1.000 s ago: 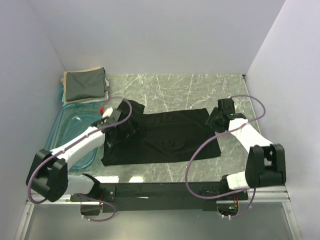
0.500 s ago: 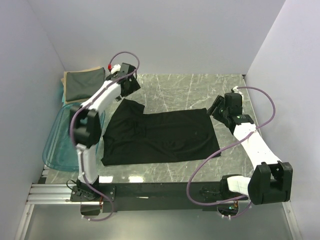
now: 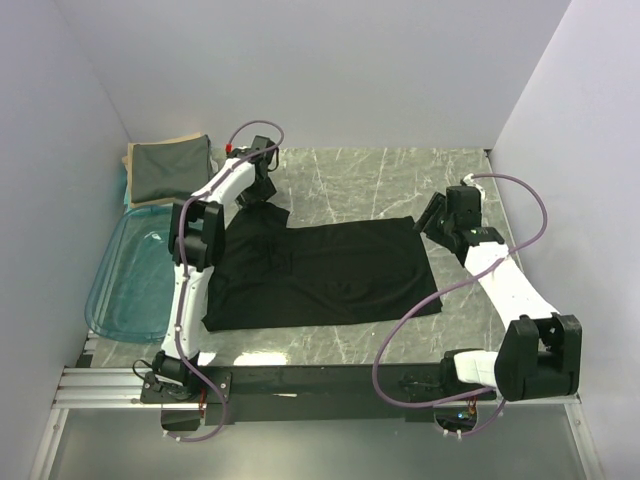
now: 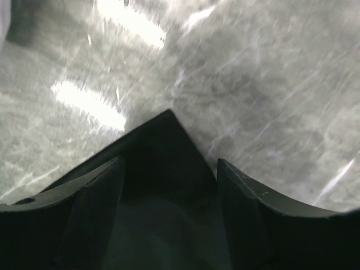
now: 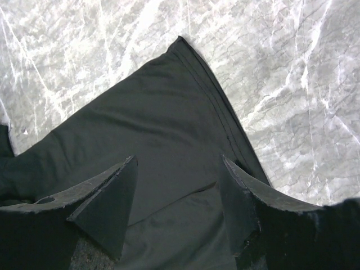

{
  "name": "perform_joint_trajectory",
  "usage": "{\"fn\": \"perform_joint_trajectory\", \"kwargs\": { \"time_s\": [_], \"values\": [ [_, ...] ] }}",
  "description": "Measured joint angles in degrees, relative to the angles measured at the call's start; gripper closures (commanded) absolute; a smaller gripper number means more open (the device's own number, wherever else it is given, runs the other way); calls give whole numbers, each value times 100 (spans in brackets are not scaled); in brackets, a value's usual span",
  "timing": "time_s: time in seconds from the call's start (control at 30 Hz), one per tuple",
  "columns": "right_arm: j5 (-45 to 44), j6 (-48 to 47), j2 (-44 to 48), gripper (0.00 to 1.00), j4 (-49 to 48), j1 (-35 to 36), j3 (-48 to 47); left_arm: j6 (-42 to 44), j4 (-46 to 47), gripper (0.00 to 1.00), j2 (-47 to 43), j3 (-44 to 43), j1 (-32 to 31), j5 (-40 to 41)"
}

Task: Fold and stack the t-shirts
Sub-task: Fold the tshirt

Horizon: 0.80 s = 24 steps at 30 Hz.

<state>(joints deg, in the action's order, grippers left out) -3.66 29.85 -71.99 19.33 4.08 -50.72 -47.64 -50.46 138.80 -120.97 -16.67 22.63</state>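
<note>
The robot will next use its right gripper to grab the black t-shirt's far hemmed corner point(image 3: 410, 220) point(image 5: 180, 47), opposite the left gripper's corner. Then the t-shirt's far edge can be folded evenly inward.
A plain black t-shirt point(image 3: 330, 270) lies spread flat on the marble table. My left gripper point(image 3: 254, 193) is at its far left corner. In the left wrist view the black cloth corner point(image 4: 164, 140) lies between the parted fingers point(image 4: 95, 191), so the left gripper point(image 4: 169, 164) is open. My right gripper point(image 3: 430, 224) hangs over the shirt's far right corner. It is also open point(image 5: 179, 163) just above the hemmed cloth point(image 5: 152, 118), gripping nothing. A folded dark grey-green t-shirt point(image 3: 170, 170) rests on a folded beige one point(image 3: 152, 203) at the far left.
A clear blue plastic tub point(image 3: 125, 290) sits along the left wall, in front of the folded stack. Bare marble point(image 3: 380, 180) lies beyond the black shirt. Walls close in on the left, the back and the right.
My left arm has swung from the shirt's near-left part up to its far left corner, and its jaws have narrowed a little. The right arm stretched out earlier and has risen a little.
</note>
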Motion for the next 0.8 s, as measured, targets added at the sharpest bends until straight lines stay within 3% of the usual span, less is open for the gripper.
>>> {"fn": "perform_joint_trajectory", "kwargs": {
  "time_s": [0.2, 0.37, 0.47, 0.5, 0.53, 0.57, 0.8],
  "values": [
    [83, -20, -144, 34, -4, 0, 0, -59, -61, 37, 245, -374, 37, 94],
    [142, -35, -304, 34, -9, 0, 0, -175, -212, 53, 269, -420, 59, 127],
    [188, -37, -442, 35, -24, 0, -20, -254, -168, 71, 199, -264, 61, 144],
    [212, -44, -522, 35, -26, 0, -63, -264, -170, 80, 166, -212, 61, 157],
    [247, -63, -638, 36, -48, 0, -131, -269, -199, 96, 160, -199, 61, 166],
    [271, -92, -745, 36, -52, 0, -223, -245, -234, 99, 160, -203, 61, 177],
    [-2, -293, -2564, 39, 63, 243, -2059, -61, -389, 100, 164, -280, 63, 120]
  ]
}}
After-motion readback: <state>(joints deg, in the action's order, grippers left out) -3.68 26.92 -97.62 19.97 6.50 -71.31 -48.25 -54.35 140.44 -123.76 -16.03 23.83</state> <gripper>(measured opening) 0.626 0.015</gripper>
